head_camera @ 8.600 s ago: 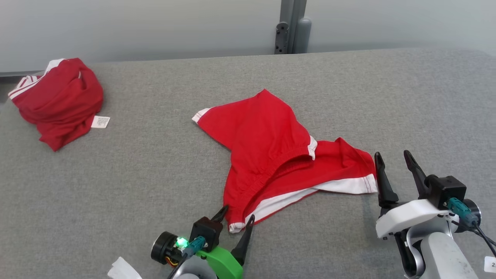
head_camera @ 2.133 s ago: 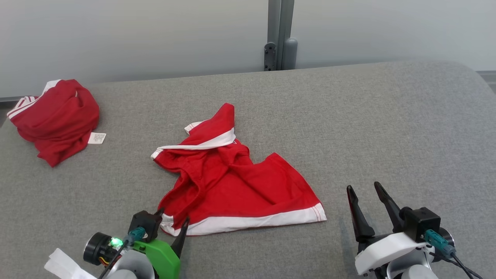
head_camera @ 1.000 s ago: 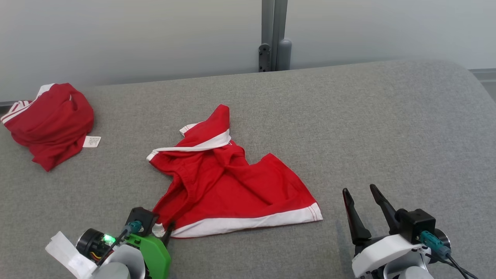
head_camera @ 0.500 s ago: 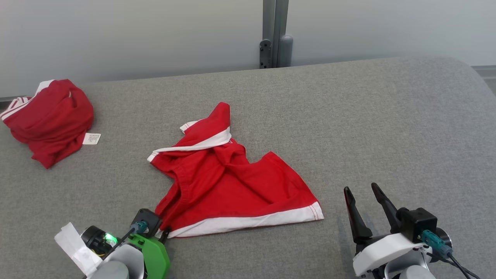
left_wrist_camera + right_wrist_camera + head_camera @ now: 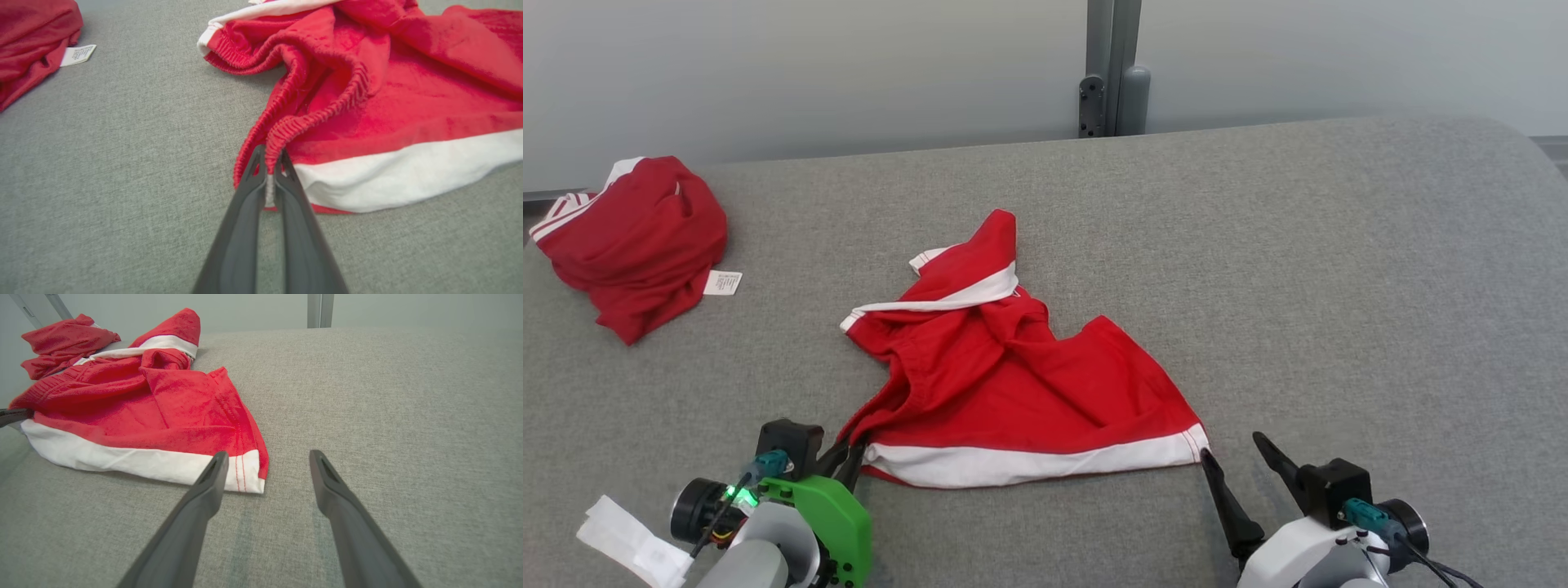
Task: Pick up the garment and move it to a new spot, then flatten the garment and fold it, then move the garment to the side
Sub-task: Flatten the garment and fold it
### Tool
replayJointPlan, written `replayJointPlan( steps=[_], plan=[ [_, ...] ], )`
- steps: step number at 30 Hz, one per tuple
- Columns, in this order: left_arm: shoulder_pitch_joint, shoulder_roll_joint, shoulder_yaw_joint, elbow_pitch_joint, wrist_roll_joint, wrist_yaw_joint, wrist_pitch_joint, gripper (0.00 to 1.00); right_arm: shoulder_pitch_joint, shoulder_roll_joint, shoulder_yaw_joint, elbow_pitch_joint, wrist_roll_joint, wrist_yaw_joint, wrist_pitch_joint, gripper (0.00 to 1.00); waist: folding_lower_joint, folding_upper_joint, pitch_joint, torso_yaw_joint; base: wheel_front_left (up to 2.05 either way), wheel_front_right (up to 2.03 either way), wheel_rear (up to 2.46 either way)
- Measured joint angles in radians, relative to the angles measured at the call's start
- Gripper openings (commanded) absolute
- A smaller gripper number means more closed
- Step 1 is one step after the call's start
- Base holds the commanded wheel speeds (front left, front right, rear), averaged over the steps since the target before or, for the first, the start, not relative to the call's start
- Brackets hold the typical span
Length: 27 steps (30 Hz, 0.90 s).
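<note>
I will pinch the garment next with my right gripper by its white hem corner [image 5: 1196,447], where the edge of the hem stands open, because the garment's red panel [image 5: 1057,392] lies slack.
The garment [image 5: 1013,384] is a pair of red shorts with white trim, lying rumpled in the middle of the grey table [image 5: 1298,269]. My left gripper [image 5: 845,459] is shut on the near-left corner of its gathered waistband [image 5: 282,130], and the left wrist view shows the cloth pinched between the two fingers [image 5: 245,212]. My right gripper [image 5: 1232,453] stands open at the garment's near-right corner [image 5: 251,473]; its left finger [image 5: 204,498] lies just beside the white hem, with nothing between the fingers.
A second red garment [image 5: 637,237] with a white tag [image 5: 723,282] lies bunched at the table's far left. A grey post [image 5: 1112,69] stands behind the far edge against the wall. Bare table stretches to the right.
My left gripper has shut on the waistband corner and drawn it slightly left. My right gripper has moved left and lower, up to the garment's near-right corner, still open.
</note>
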Motion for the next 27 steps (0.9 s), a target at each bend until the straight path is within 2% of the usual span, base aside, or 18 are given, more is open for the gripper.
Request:
replayJointPlan(
  steps=[13, 20, 21, 23, 25, 27],
  plan=[
    [0.024, -0.026, 0.009, -0.051, -0.035, 0.025, -0.012, 0.00, -0.160, -0.020, 0.139, 0.237, 0.050, 0.000, -0.027, 1.00, 0.0000, 0.0000, 0.029, 0.041, 0.00, 0.00, 0.00],
    [0.024, -0.026, 0.009, -0.059, -0.040, 0.030, -0.015, 0.00, -0.203, -0.020, 0.192, 0.305, 0.092, 0.000, -0.037, 1.00, 0.0000, 0.0000, 0.038, 0.053, 0.00, 0.00, 0.00],
    [0.024, -0.026, 0.009, -0.059, -0.041, 0.034, -0.016, 0.00, -0.208, -0.021, 0.198, 0.309, 0.098, 0.000, -0.039, 0.90, 0.0000, 0.0000, 0.038, 0.053, 0.00, 0.00, 0.00],
    [0.024, -0.025, 0.009, -0.060, -0.045, 0.034, -0.017, 0.00, -0.213, -0.022, 0.207, 0.313, 0.111, 0.000, -0.040, 0.47, 0.0000, 0.0000, 0.038, 0.052, 0.00, 0.00, 0.00],
    [0.025, -0.024, 0.010, -0.062, -0.046, 0.034, -0.020, 0.00, -0.214, -0.025, 0.214, 0.314, 0.120, 0.000, -0.040, 0.38, 0.0000, 0.0000, 0.038, 0.049, 0.00, 0.00, 0.00],
    [0.026, -0.023, 0.010, -0.063, -0.048, 0.035, -0.021, 0.00, -0.215, -0.029, 0.220, 0.315, 0.129, 0.000, -0.040, 0.15, 0.0000, -0.0001, 0.038, 0.045, 0.00, 0.00, 0.00]
  ],
)
